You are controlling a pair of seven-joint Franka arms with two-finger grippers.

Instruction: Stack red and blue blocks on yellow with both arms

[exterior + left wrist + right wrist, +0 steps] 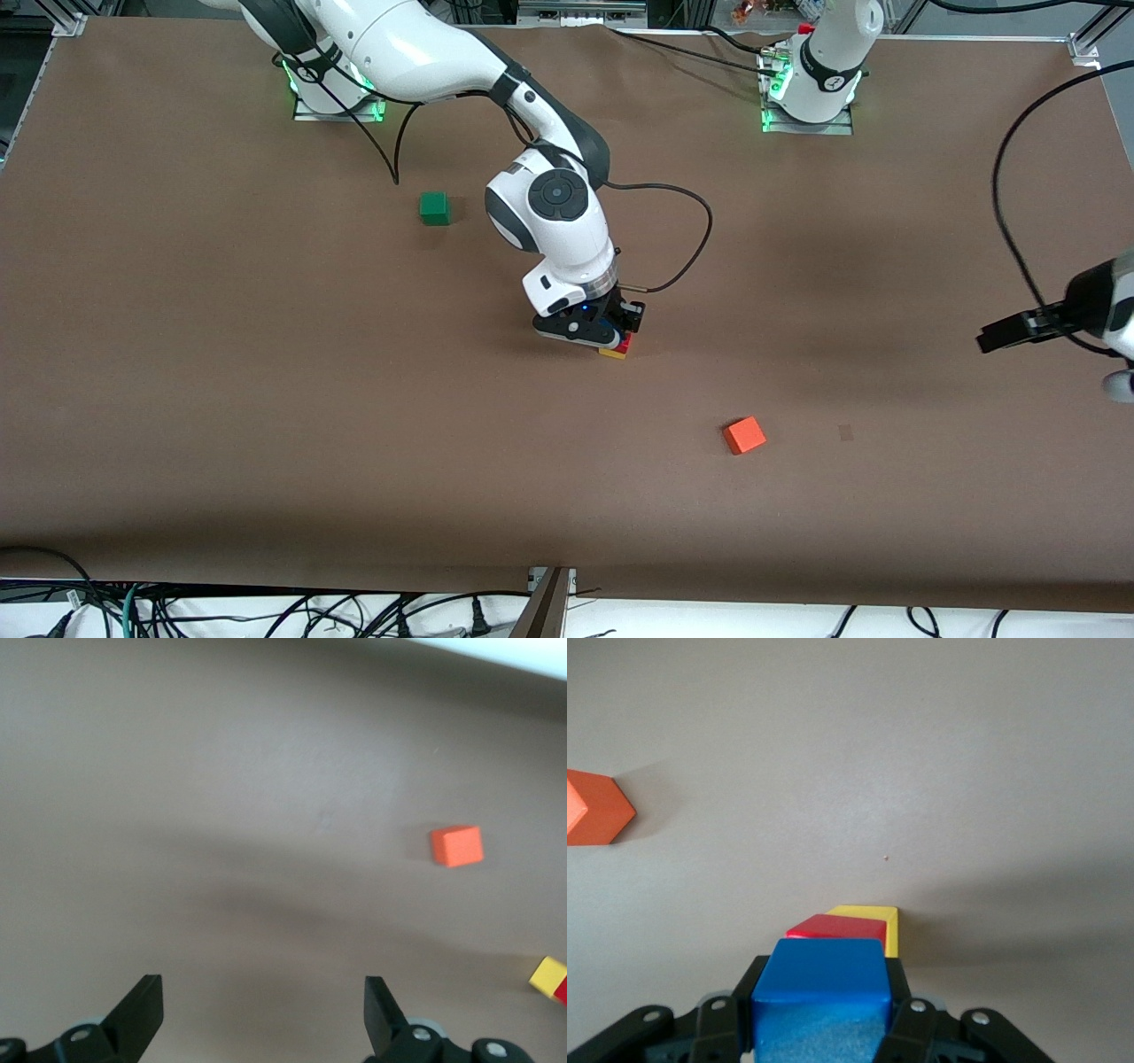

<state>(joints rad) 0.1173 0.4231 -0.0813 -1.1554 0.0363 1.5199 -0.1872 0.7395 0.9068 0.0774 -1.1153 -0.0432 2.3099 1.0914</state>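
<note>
The blue block point(821, 992) sits squarely over the red block point(834, 926) in the right wrist view and would rest there, so my right gripper needs to open.
My right gripper point(609, 334) is low over the middle of the table, shut on the blue block point(822, 997). In the right wrist view the blue block is directly over the red block point(837, 927), which lies on the yellow cube point(879, 920); I cannot tell whether blue touches red. In the front view only slivers of the red block point(627, 341) and the yellow cube point(613, 353) show under the gripper, and the blue block is hidden. My left gripper point(997, 338) waits open and empty in the air at the left arm's end of the table; it also shows in the left wrist view point(264, 1001).
An orange-red cube point(744, 435) lies nearer to the front camera than the stack, toward the left arm's end; it also shows in the wrist views point(457, 846) point(598, 806). A green cube point(434, 208) lies near the right arm's base. Black cables trail from both arms.
</note>
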